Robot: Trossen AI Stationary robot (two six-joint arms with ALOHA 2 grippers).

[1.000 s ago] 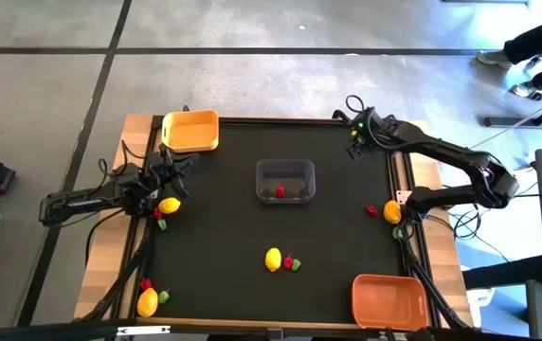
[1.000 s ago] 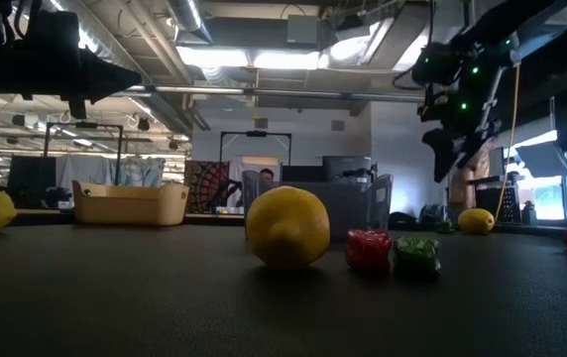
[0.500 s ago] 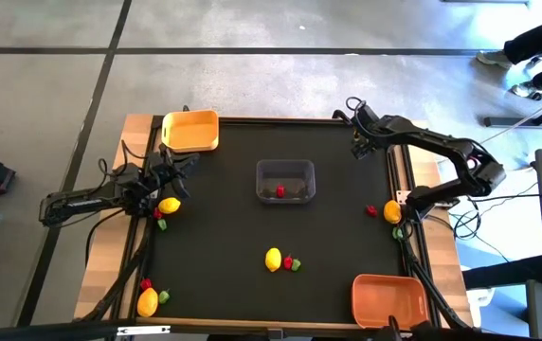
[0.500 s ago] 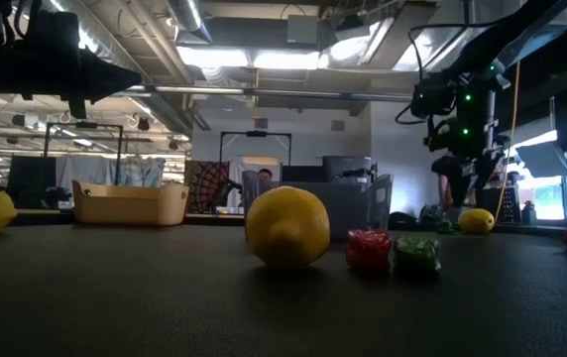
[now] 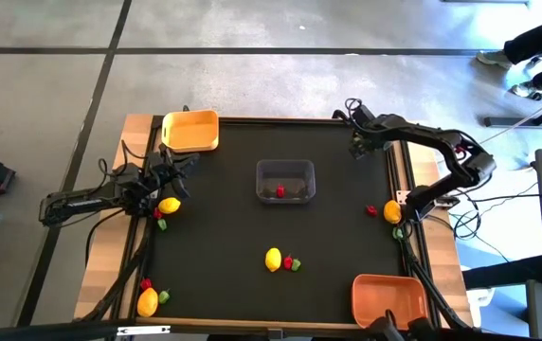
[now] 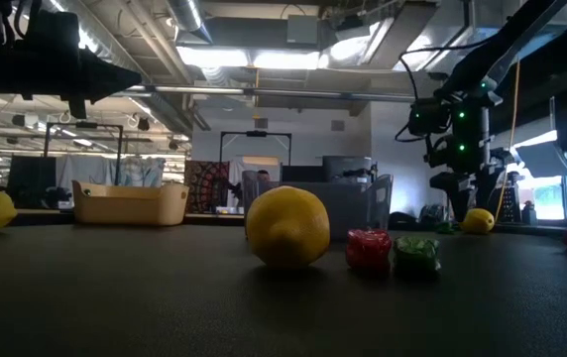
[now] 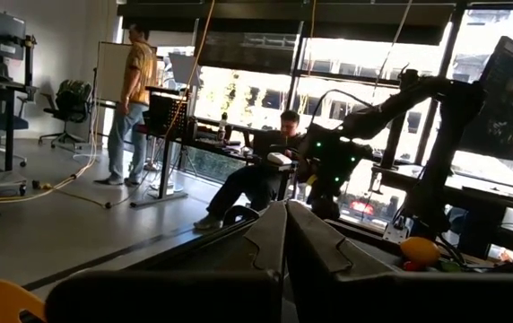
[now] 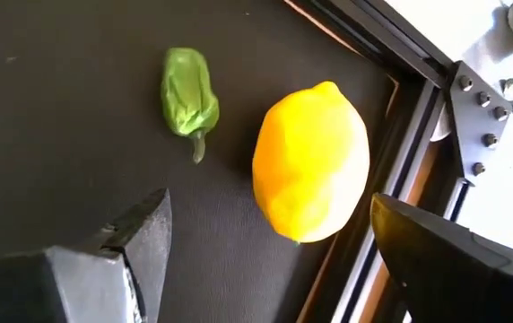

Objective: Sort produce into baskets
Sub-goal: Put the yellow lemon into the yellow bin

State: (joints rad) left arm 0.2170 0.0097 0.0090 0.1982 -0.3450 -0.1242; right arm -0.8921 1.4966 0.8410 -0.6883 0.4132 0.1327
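My right gripper's fingers are still above the yellow lemon (image 8: 310, 175) in the right wrist view, so it is too early to close; the gripper should move about 3 cm across, toward the lemon, and about 2 cm lower first.
My right gripper (image 8: 283, 260) is open at the table's far right corner (image 5: 356, 147), pointing down. Its fingers are still above a yellow lemon (image 8: 310, 175) without touching it. A green piece (image 8: 189, 94) lies beside that lemon on the mat. In the low view the gripper (image 6: 460, 188) hangs just above this lemon (image 6: 477, 220). My left gripper (image 5: 171, 177) is shut and empty at the left edge, by another lemon (image 5: 169, 205). The yellow basket (image 5: 190, 131) is far left, the clear basket (image 5: 285, 172) is in the centre and holds a red piece (image 5: 280, 191), and the orange basket (image 5: 389, 298) is near right.
Groups of produce lie on the black mat: a lemon (image 5: 273, 259) with red and green pieces at near centre, one lemon (image 5: 148, 302) at the near left corner, and one lemon (image 5: 392, 212) with a red piece (image 5: 372, 210) at the right edge. The table's raised frame (image 8: 418, 117) runs close beside the right gripper.
My right gripper has come down at the table's far right corner, toward the lemon there, and has tipped to point down. Its arm's elbow has drawn in toward the table. Nothing on the mat has moved.
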